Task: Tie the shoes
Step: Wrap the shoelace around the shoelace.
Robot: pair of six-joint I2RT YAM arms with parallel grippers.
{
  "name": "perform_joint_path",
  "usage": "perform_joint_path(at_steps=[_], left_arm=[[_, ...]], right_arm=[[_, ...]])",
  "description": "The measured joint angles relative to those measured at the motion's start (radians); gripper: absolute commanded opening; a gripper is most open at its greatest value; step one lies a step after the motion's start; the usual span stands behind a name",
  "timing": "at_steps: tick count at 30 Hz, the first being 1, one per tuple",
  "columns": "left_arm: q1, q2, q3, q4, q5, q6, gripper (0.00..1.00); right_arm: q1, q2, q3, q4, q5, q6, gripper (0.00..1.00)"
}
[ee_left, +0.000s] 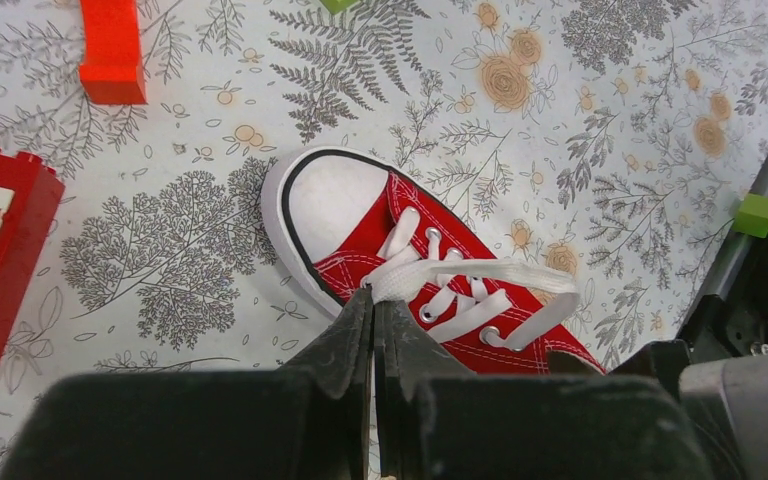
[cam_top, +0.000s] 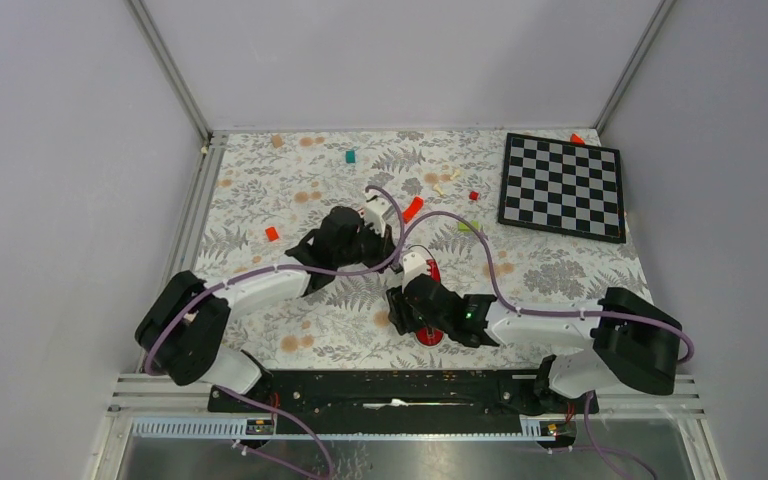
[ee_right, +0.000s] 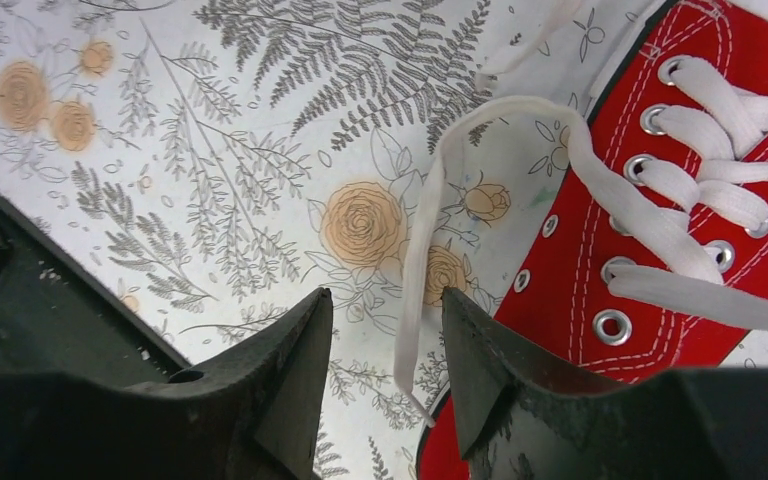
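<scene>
The robot's right gripper isn't ready to close on the lace end yet: its fingers stop above the lace end in their gap and would miss it now, so they need to go lower first.
The shoe is a small red sneaker with a white toe cap, lying on the floral table cover. My left gripper is shut on a white lace just over the shoe's eyelets; the lace runs right from my fingertips and loops back to an eyelet. In the right wrist view the shoe fills the right side. My right gripper is open, and the other lace end hangs loose between its fingers, close to the right one. In the top view the arms hide most of the shoe.
A red block with white squares lies left of the shoe. A red-orange piece is beyond it. A green cube sits by the right arm. A chessboard lies at the back right, with small blocks scattered nearby.
</scene>
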Motion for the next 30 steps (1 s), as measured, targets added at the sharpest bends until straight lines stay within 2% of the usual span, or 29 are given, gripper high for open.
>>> perform_joint_path(at_steps=[6, 12, 23, 30], left_arm=[[0.076, 0.106, 0.042, -0.013, 0.18, -0.058, 0.0], [0.104, 0.165, 0.078, -0.078, 0.281, -0.106, 0.0], [0.124, 0.192, 0.163, -0.147, 0.316, -0.145, 0.0], [0.136, 0.208, 0.188, -0.177, 0.316, -0.15, 0.0]], right_arm=[[0.006, 0.043, -0.036, 0.069, 0.044, 0.001, 0.51], [0.008, 0.066, -0.036, 0.089, 0.068, -0.002, 0.51], [0.047, 0.18, 0.048, 0.043, 0.115, -0.03, 0.5], [0.095, 0.23, 0.076, -0.007, 0.169, -0.015, 0.38]])
